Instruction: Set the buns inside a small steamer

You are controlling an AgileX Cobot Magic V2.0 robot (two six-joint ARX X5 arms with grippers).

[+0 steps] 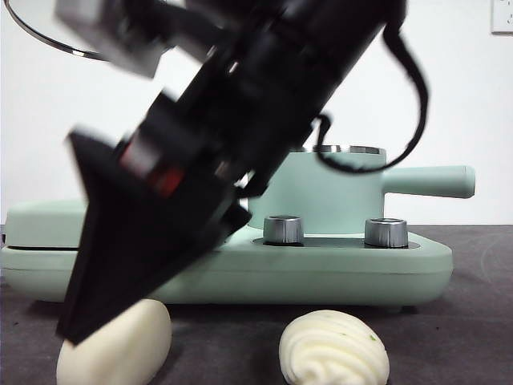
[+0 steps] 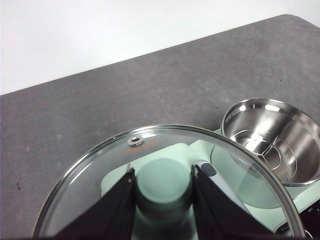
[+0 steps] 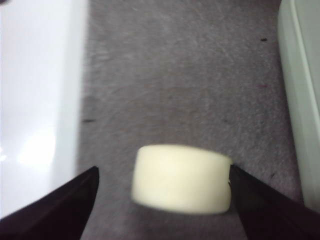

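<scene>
I will take hold of the smooth off-white bun by its oblong body (image 1: 120, 353) with my right gripper next, so that it can go into the small steamer (image 1: 337, 188).
The smooth oblong bun (image 1: 120, 349) lies on the dark table at the front left. My right gripper (image 1: 100, 289) comes down on it at a slant, open, with the bun (image 3: 180, 180) between its jaws (image 3: 164, 172); one jaw is at the bun's end. The swirled bun (image 1: 334, 349) sits alone at the front middle. Behind them stands the small steamer (image 1: 337, 188), its steel bowl (image 2: 272, 140) uncovered. My left gripper (image 2: 162, 175) is shut on the green knob (image 2: 164, 187) of the glass lid (image 2: 90, 185), held up in the air; its rim (image 1: 44, 40) shows at the top left.
A flat mint-green cooker base (image 1: 321, 269) with two steel dials (image 1: 283, 228) (image 1: 385, 233) runs across the table behind the buns. The steamer's long handle (image 1: 429, 181) points right. A white wall stands behind.
</scene>
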